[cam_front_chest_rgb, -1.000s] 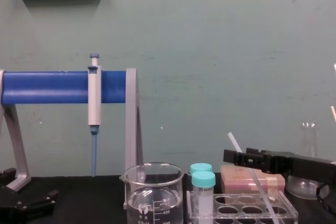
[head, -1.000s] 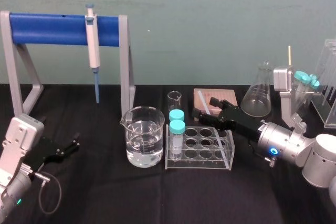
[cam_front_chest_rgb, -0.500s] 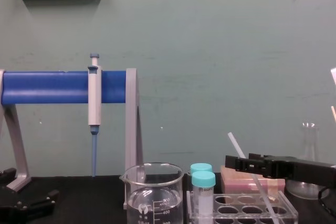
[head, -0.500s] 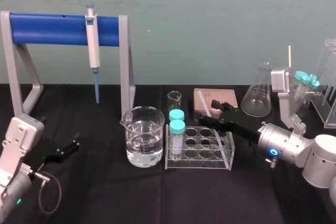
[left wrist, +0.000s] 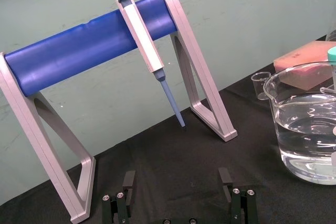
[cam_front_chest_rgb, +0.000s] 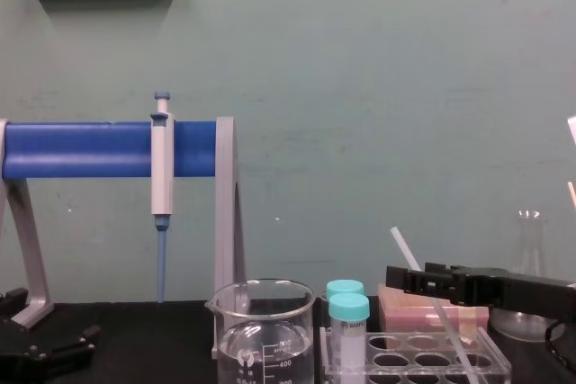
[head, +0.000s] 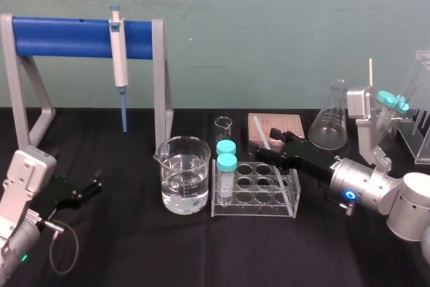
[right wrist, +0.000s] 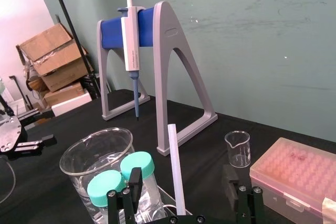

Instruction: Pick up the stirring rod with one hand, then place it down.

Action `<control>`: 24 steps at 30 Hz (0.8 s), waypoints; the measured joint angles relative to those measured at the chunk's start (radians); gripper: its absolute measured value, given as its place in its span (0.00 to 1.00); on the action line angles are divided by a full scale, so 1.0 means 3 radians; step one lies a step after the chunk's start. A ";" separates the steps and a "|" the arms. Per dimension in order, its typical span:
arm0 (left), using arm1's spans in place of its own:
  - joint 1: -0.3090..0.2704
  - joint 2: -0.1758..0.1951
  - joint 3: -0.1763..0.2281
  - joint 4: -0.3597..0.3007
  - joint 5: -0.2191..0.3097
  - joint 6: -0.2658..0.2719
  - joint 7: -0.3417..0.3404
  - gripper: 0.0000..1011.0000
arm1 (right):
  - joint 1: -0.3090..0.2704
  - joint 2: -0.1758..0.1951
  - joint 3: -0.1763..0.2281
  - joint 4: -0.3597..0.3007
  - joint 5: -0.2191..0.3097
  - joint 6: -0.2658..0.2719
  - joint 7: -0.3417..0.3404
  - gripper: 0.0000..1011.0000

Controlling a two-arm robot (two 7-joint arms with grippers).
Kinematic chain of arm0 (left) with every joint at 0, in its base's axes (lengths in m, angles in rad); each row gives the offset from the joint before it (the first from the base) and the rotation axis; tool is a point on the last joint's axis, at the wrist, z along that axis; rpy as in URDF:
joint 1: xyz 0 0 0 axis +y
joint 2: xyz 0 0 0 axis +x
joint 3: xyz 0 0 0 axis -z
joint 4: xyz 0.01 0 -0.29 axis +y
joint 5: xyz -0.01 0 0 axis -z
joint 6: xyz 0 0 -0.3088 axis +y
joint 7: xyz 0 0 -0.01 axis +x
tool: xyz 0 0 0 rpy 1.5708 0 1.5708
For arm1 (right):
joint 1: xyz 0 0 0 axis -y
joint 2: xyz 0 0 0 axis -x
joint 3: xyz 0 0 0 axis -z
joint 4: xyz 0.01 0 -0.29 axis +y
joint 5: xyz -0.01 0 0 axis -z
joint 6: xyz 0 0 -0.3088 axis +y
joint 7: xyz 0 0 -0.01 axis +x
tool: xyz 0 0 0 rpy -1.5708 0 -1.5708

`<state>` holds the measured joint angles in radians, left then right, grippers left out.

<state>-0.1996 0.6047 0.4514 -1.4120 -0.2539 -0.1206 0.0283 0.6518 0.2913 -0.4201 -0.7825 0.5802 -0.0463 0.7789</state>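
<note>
My right gripper grabs the rod by its bare upper part [cam_front_chest_rgb: 410,255] next, since the rod's lower end sits inside the tube rack [cam_front_chest_rgb: 418,361].
The stirring rod [head: 282,181] is a pale translucent straw-like rod. It leans with its lower end in the clear tube rack [head: 255,208] and its upper end [cam_front_chest_rgb: 402,245] slanting up to the left. My right gripper [head: 265,144] reaches over the rack from the right and stands open. In the right wrist view the rod [right wrist: 174,161] rises between the two black fingers [right wrist: 135,181], with a gap on either side. My left gripper [left wrist: 177,182] rests open and empty on the black cloth at the near left [head: 91,189].
A water-filled beaker [head: 183,176] stands left of the rack, which also holds two teal-capped tubes [head: 226,166]. Behind are a small beaker [head: 222,128], a pink tip box [head: 289,122] and a flask [head: 330,126]. A grey-and-blue pipette [head: 119,45] hangs on the blue-barred stand.
My right gripper has moved down slightly, still open around the rod. The rod and the left arm have not moved.
</note>
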 joint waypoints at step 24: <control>0.0000 0.0000 0.0000 0.0000 0.0000 0.0000 0.0000 0.99 | -0.0001 0.0000 0.0000 0.0000 0.0003 -0.0003 0.0007 0.28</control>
<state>-0.1995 0.6047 0.4514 -1.4120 -0.2539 -0.1206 0.0283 0.6515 0.2913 -0.4201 -0.7827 0.5812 -0.0473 0.7811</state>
